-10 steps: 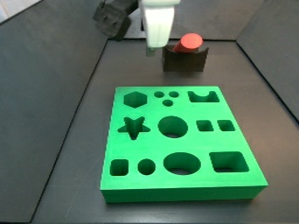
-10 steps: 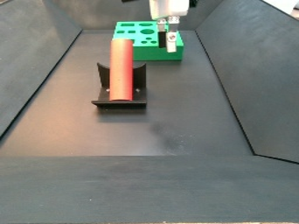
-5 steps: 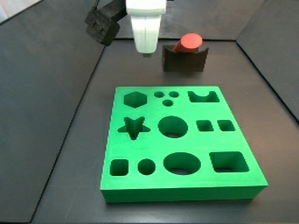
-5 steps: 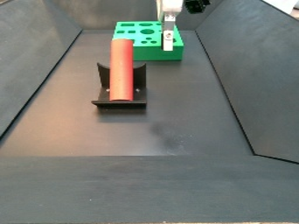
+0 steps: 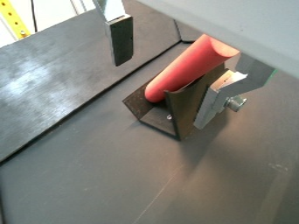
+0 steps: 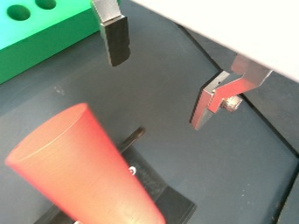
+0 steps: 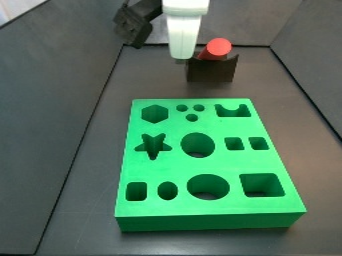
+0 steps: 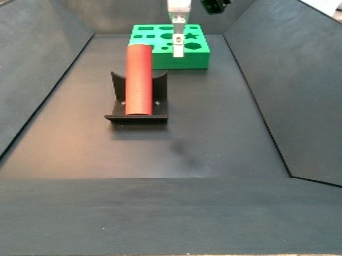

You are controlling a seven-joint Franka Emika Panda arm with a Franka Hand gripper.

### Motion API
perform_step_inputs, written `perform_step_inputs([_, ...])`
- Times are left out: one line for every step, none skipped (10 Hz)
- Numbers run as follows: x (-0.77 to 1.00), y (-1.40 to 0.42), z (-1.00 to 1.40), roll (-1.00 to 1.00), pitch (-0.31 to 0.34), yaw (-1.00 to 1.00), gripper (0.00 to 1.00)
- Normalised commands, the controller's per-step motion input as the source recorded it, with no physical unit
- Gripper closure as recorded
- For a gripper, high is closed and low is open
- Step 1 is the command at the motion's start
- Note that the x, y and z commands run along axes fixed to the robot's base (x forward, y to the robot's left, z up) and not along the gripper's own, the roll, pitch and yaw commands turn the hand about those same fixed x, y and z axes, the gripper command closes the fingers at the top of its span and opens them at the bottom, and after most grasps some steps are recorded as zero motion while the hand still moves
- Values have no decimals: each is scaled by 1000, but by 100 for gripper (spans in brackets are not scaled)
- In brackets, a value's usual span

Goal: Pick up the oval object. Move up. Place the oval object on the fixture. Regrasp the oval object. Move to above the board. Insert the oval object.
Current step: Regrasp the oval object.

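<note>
I will grab the oval object by its upper end (image 5: 205, 51) next. Its lower end will stay free, so I can insert the object into the board.
The oval object (image 8: 139, 78) is a smooth red rod lying along the notch of the dark fixture (image 8: 136, 113). Both also show in a side view, with the oval object (image 7: 215, 47) end-on atop the fixture (image 7: 214, 71). My gripper (image 7: 183, 52) hangs open above and beside the rod, holding nothing. In a wrist view the gripper (image 5: 172, 68) has the oval object (image 5: 187, 66) and the fixture (image 5: 158, 114) below its spread fingers. From the gripper (image 6: 165, 72), the oval object (image 6: 87, 171) lies to one side. The green board (image 7: 201, 165) lies apart.
Dark walls enclose the black floor (image 8: 187, 150) on both sides. The board (image 8: 154, 42) sits at the far end behind the gripper (image 8: 178, 42), and a corner of the board (image 6: 41, 35) shows in a wrist view.
The gripper has shifted sideways near the fixture's far end and stayed open. The red rod has not moved on the fixture.
</note>
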Motion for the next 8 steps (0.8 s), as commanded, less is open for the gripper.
perform_step_inputs([1000,-20,-25,79,152,48,0])
perform_step_inputs([1000,-22,-28,77,135,43,0])
perform_step_inputs([1000,-22,-28,80,123,36,0])
perform_step_inputs([1000,-25,-31,87,120,30,0])
perform_step_inputs([1000,-25,-31,90,111,22,0])
perform_step_inputs([1000,-23,-35,97,107,17,0])
perform_step_inputs([948,-25,-36,101,104,12,0])
perform_step_inputs([868,-19,-38,107,109,7,0])
